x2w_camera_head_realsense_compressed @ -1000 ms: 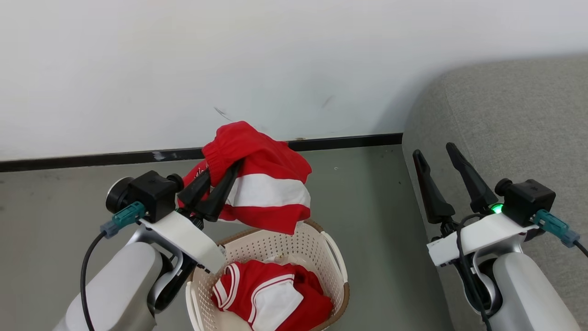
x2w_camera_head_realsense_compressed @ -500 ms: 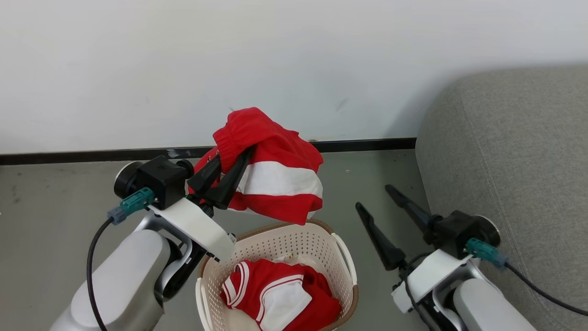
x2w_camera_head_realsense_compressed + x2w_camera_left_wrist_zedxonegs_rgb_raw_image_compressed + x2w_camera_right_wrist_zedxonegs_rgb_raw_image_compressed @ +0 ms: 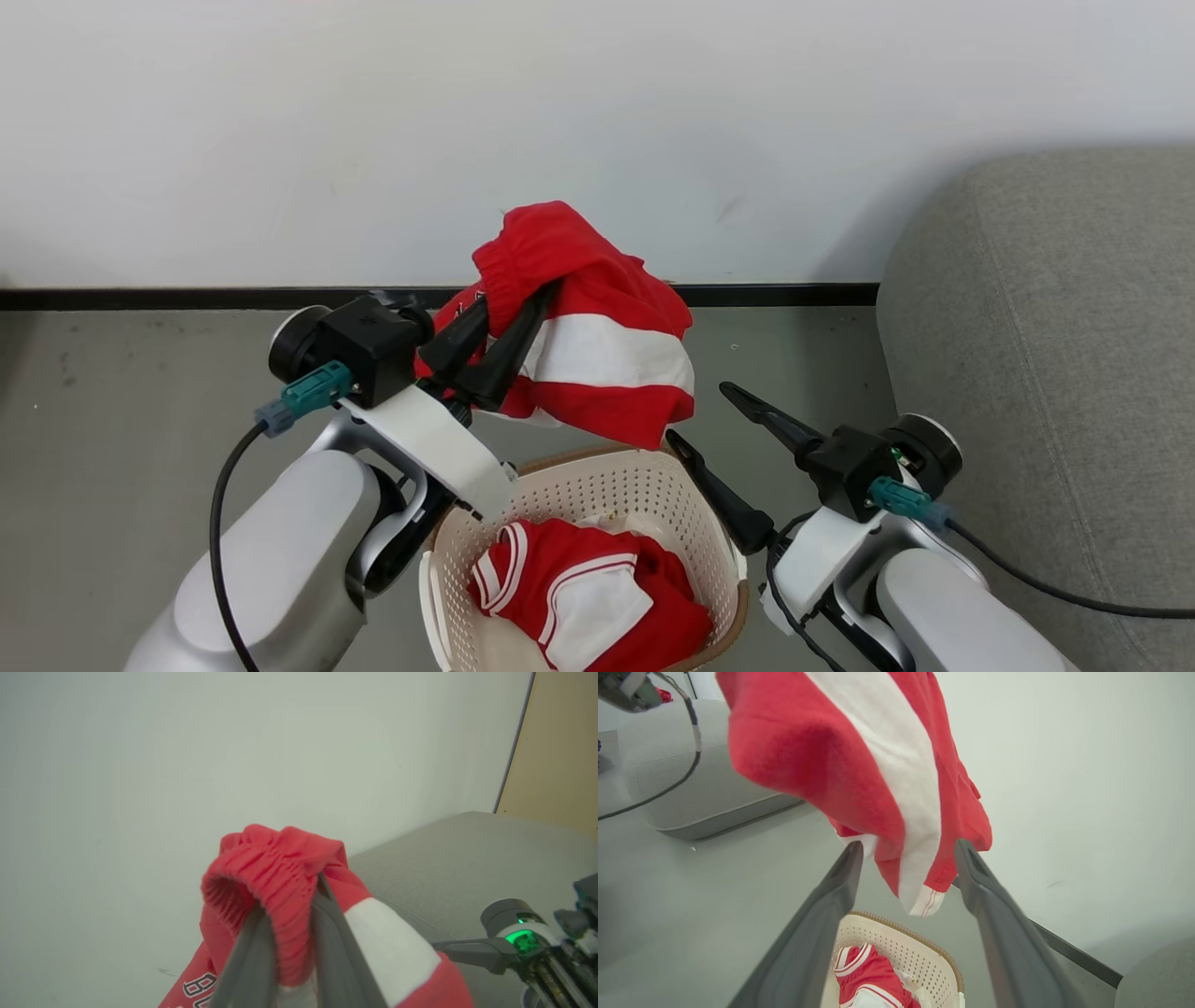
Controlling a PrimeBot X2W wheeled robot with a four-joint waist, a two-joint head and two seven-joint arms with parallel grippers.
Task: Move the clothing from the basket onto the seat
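The robot's left gripper has the waistband (image 3: pixel 504 274) bunched up in it, and the hem hangs loose. So the right gripper needs to grab the red garment by its hanging hem (image 3: pixel 661 431) next.
My left gripper (image 3: pixel 518 301) is shut on the gathered waistband of a red garment with a broad white band (image 3: pixel 597 364), which hangs above the basket's far rim. The left wrist view shows the same garment (image 3: pixel 275 872) bunched between that gripper's (image 3: pixel 289 891) fingers. The cream perforated basket (image 3: pixel 597 485) stands on the floor and holds a second red and white garment (image 3: pixel 579 597). My right gripper (image 3: pixel 697 411) is open just right of the hanging hem. In the right wrist view the garment's (image 3: pixel 859 765) hem dangles between the open gripper's (image 3: pixel 909 845) fingers, apart from them. The grey seat (image 3: pixel 1055 308) lies to the right.
A white wall with a black skirting strip (image 3: pixel 187 299) runs behind the basket. Grey floor (image 3: pixel 112 448) spreads to the left. The right arm's cable (image 3: pixel 1055 588) trails over the seat's front. The seat's near edge stands close beside the right arm.
The right gripper has swung left from beside the seat to the hanging hem by the basket's right rim, staying open. The left gripper keeps its hold. The head camera has shifted.
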